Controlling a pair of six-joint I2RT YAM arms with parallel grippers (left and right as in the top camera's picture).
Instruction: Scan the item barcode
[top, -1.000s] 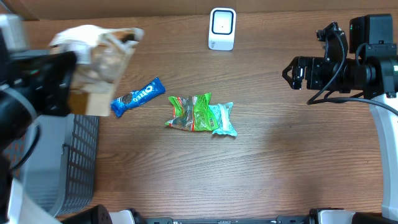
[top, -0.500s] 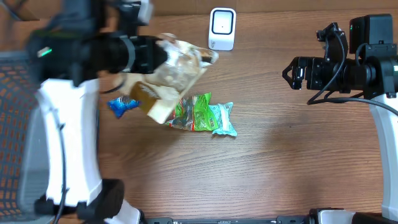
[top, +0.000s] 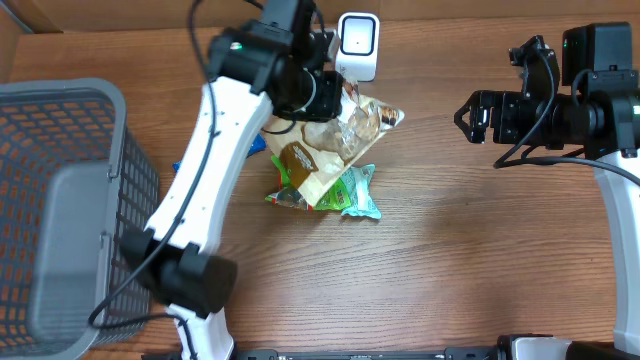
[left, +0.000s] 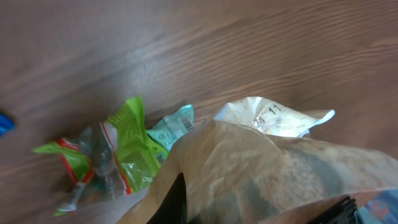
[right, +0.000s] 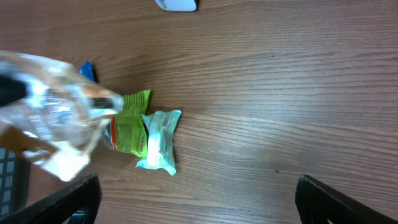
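Note:
My right gripper grabs the snack bag's loose edge next while my left gripper holds the bag. That leaves the bag's side open to scan.
My left gripper is shut on a clear and tan snack bag, held above the table just in front of the white scanner. In the left wrist view the bag fills the lower right, and my gripper pinches it between dark fingers. The bag hangs over a green packet and a teal packet. No barcode shows on the bag. My right gripper stands open at the far right, nothing between its fingers.
A grey mesh basket stands at the left edge. A blue Oreo packet lies mostly hidden under my left arm. The right wrist view shows the green packet, teal packet and bare wood to their right.
My left arm has swung right from above the basket, carrying the bag to a spot in front of the scanner. The right arm has not moved.

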